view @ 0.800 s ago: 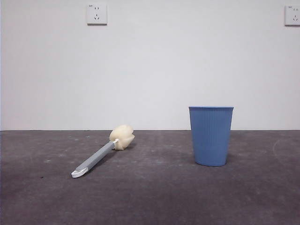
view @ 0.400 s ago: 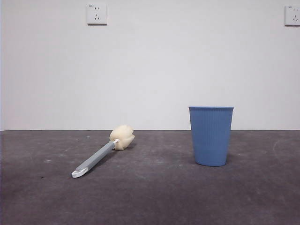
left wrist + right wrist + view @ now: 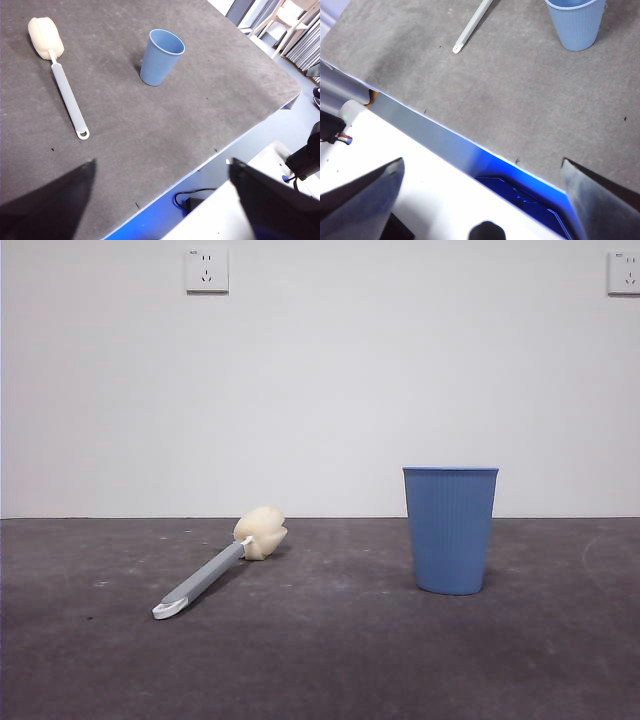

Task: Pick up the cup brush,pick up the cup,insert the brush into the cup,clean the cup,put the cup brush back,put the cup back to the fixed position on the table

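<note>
My left gripper should next grab the cup brush by its grey handle (image 3: 208, 573), so that the cup brush's sponge head (image 3: 260, 530) can clean inside the cup.
The cup brush (image 3: 216, 567) lies flat on the table (image 3: 330, 660), its cream sponge head toward the wall and its white looped end toward the camera. It also shows in the left wrist view (image 3: 62, 85), and part of its handle (image 3: 470, 27) in the right wrist view. The blue ribbed cup (image 3: 450, 529) stands upright to the right of it, also visible as the cup (image 3: 161, 57) and the cup (image 3: 576, 22). My left gripper (image 3: 162, 172) is open, high above the table's near edge. My right gripper (image 3: 482, 170) is open too, back over the table's front edge. Neither touches anything.
A white wall with two sockets (image 3: 206, 270) stands behind the table. The table's front edge (image 3: 450, 132) runs below the right gripper, with a white base and blue-lit floor beyond it. Chairs (image 3: 287, 20) stand off the table's side.
</note>
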